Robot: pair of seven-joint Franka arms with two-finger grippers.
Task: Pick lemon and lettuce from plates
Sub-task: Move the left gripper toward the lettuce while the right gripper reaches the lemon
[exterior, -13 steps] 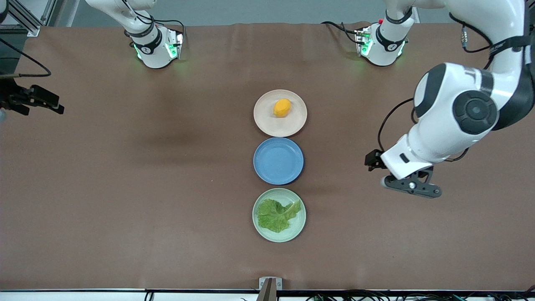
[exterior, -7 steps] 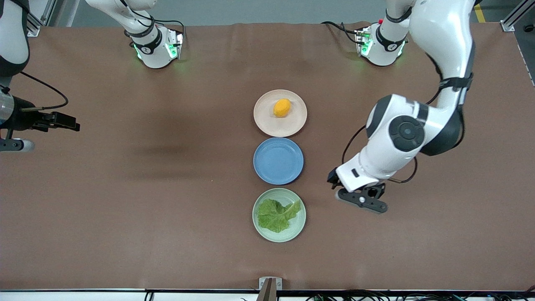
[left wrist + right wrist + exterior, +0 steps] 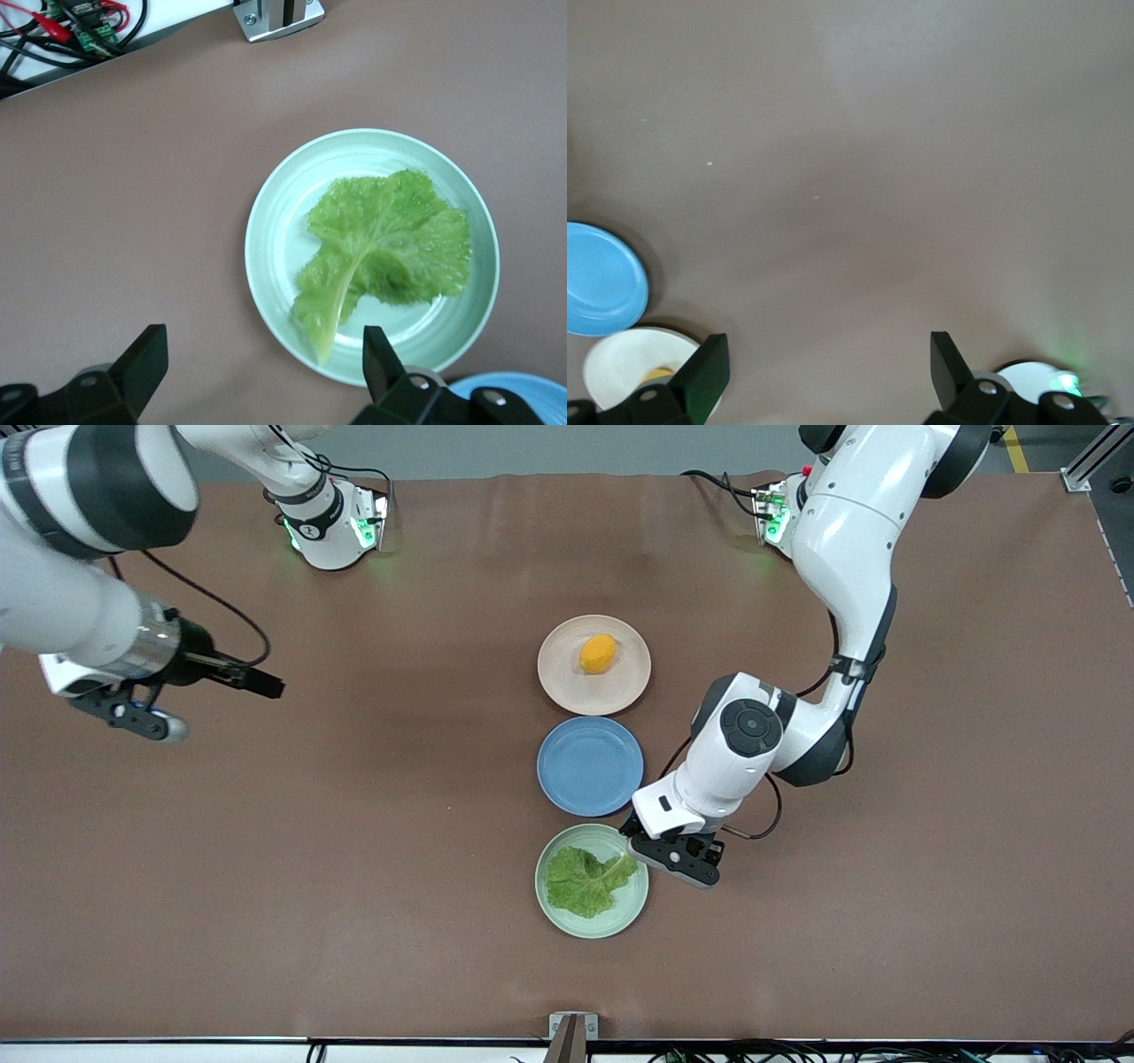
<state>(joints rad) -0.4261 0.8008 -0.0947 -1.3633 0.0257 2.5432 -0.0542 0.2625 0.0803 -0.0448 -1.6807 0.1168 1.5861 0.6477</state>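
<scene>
My left gripper will pick the lettuce from the mint green plate (image 3: 622, 915) next. It will grab the lettuce leaf by its pale stem (image 3: 626, 860) for that.
The lemon (image 3: 598, 654) lies on the beige-pink plate (image 3: 567, 684). The lettuce (image 3: 585, 880) lies on the mint green plate (image 3: 622, 915), the plate nearest the front camera. My left gripper (image 3: 675, 857) is open and empty, over the table at the green plate's edge on the left arm's side. In the left wrist view the lettuce (image 3: 385, 243) fills the green plate (image 3: 275, 257), and the gripper (image 3: 263, 359) has its jaws wide, one over the plate rim. My right gripper (image 3: 128, 713) is open and empty over bare table at the right arm's end, also in its wrist view (image 3: 826, 365).
A blue plate (image 3: 590, 766) sits between the two task plates. It shows in the right wrist view (image 3: 598, 279) beside the beige-pink plate (image 3: 620, 359). A metal bracket (image 3: 572, 1029) stands at the table's front edge. Brown table surface surrounds the plates.
My left gripper has swung in from the left arm's end to the green plate's edge. My right gripper has moved in from the table's end toward the middle.
</scene>
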